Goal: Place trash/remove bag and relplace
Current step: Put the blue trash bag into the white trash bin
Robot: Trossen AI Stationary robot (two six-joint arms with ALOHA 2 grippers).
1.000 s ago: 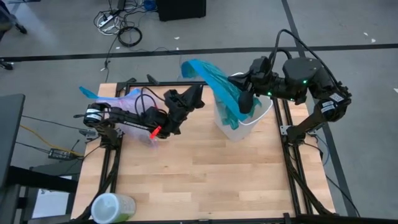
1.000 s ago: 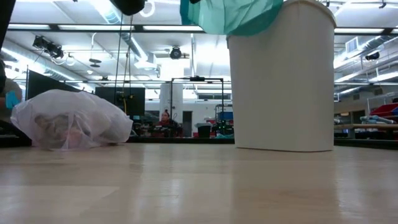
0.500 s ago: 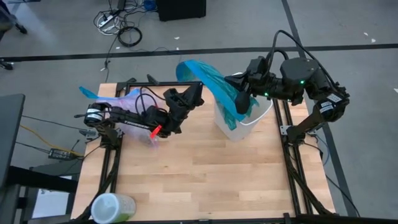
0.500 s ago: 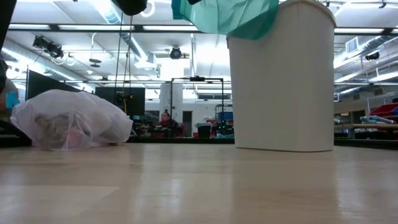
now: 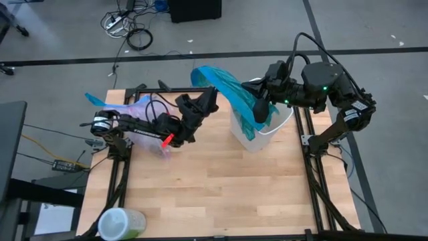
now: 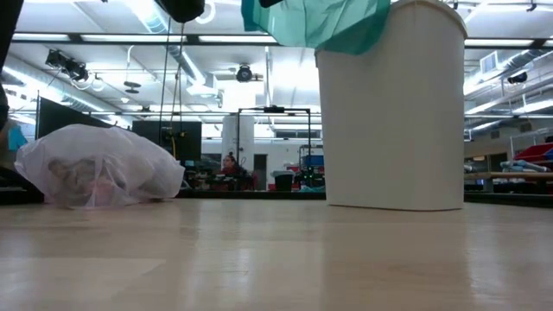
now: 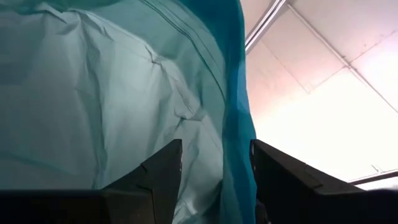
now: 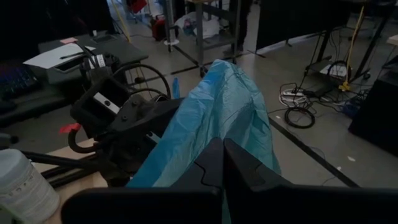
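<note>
My left gripper next grabs the teal bag by its blue band (image 7: pixel 239 140) to fit it into the white bin.
The pale pink bag (image 5: pixel 142 120) lies on the table's far left, resting on its side. The trash (image 6: pixel 79 177) shows through it. A white bin (image 5: pixel 262 128) stands at the far right. A thin, translucent teal bag (image 5: pixel 231 94) stretches from the bin's mouth up toward the left. My right gripper (image 5: pixel 259 106) is above the bin, shut on this teal bag. My left gripper (image 5: pixel 210 99) points up at the bag's free end. It is open, and the bag's edge (image 7: pixel 239 149) passes between its fingers. My right gripper pinches a gathered bunch of the teal bag (image 8: pixel 219 127) between its two shut fingers, coming about level from the table's right side. The bag's lower part hangs over the bin's rim (image 6: pixel 346 34) and its upper part spreads toward my left gripper. I cannot tell whether my left gripper touches the bag's edge.
A round pale container (image 5: pixel 120 224) stands at the table's near left corner. The near half of the wooden tabletop (image 5: pixel 221 194) is bare. Cables and a black box lie on the floor beyond the far edge.
The teal bag's free upper end has swayed a little toward the table's left. Both arms have kept their places, and the pink bag has not moved.
</note>
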